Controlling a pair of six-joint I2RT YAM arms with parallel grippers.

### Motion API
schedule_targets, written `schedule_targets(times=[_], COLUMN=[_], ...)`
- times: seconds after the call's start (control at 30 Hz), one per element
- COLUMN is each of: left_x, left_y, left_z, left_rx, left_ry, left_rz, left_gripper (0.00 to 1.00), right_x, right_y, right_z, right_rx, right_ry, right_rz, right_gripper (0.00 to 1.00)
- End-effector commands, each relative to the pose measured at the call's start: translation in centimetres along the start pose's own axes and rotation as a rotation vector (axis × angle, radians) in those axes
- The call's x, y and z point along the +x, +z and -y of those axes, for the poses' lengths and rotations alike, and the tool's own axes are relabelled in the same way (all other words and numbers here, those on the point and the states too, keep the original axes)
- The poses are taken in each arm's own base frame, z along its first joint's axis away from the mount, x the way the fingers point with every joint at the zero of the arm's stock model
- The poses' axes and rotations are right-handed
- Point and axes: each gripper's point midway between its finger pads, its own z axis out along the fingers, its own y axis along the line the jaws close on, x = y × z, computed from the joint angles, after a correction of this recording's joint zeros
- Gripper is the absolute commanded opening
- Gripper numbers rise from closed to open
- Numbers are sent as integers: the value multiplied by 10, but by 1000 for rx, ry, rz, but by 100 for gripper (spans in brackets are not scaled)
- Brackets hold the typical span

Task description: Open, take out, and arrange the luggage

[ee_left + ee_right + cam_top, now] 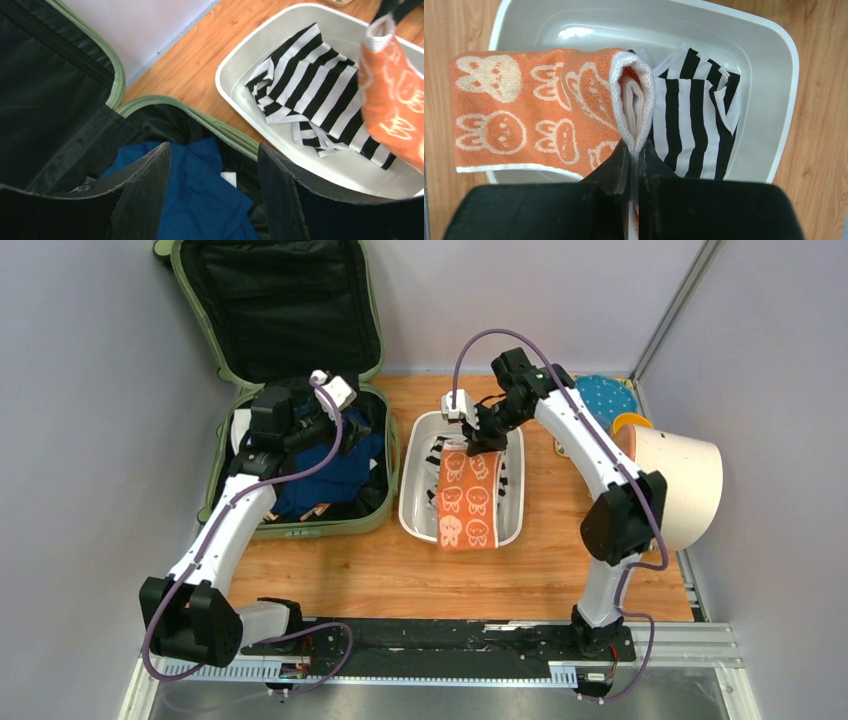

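I should keep my right gripper closed: the towel (pixel 529 110) would drop partly over the tub's rim while its loose end overhangs. I should lower the gripper about 8 cm and move it about 5 cm outward first, then let go of the towel.
The sage-green luggage (pixel 225 375) lies open at the back left, its lid up against the wall and its black lining showing. Blue clothing (pixel 335 475) fills its lower half. My left gripper (pixel 215 165) hangs open just above that blue cloth (pixel 200 200), nothing between its fingers. My right gripper (pixel 636 150) is shut on the white hem of an orange rabbit-print towel (pixel 529 110), which hangs over the white tub (pixel 418 505). A black-and-white striped garment (pixel 696 125) lies in the tub under the towel.
At the back right are a cream cylinder (pixel 675 485) on its side and a teal dotted thing (pixel 607 395). The wooden table (pixel 400 575) ends at a black rail by the arm bases. Grey walls close in on the left and right.
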Motion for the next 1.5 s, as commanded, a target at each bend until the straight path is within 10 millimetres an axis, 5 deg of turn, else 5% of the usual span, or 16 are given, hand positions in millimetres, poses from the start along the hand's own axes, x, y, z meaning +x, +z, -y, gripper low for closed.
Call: schedule_targets(times=[0.0, 0.17, 0.3, 0.37, 0.4, 0.5, 0.7, 0.9, 1.1, 1.27, 1.47], left_x=[16, 47, 73, 82, 91, 113, 148, 135, 129, 133, 155], left_y=[-3, 0, -4, -3, -8, -10, -21, -41, -60, -47, -28], left_z=[-4, -8, -16, -28, -31, -37, -58, -123, -176, -202, -203], left_rx=[-19, 16, 28, 9, 3, 12, 6, -105, -196, -197, -61], left_ry=[32, -65, -172, -222, -255, -294, -360, -461, -494, -422, -337], left_rz=[-55, -239, -347, -378, -411, -488, -556, -479, -400, -365, -349], left_gripper=[73, 74, 74, 74, 74, 74, 73, 73, 73, 74, 74], right_x=[4, 27, 43, 47, 44, 33, -3, -34, -56, -60, -59], right_y=[17, 46, 65, 66, 66, 57, 34, 15, 16, 21, 22], right_z=[28, 50, 75, 83, 87, 94, 90, 83, 79, 82, 84], right_rx=[3, 13, 81, 116, 132, 189, 240, 242, 198, 175, 172], right_ry=[-15, 66, 119, 162, 170, 239, 328, 363, 416, 441, 447], right_rz=[8, -37, -69, -82, -76, -41, 79, 190, 300, 325, 315], right_gripper=[0, 0, 9, 21, 42, 66, 72, 72, 72, 72, 72])
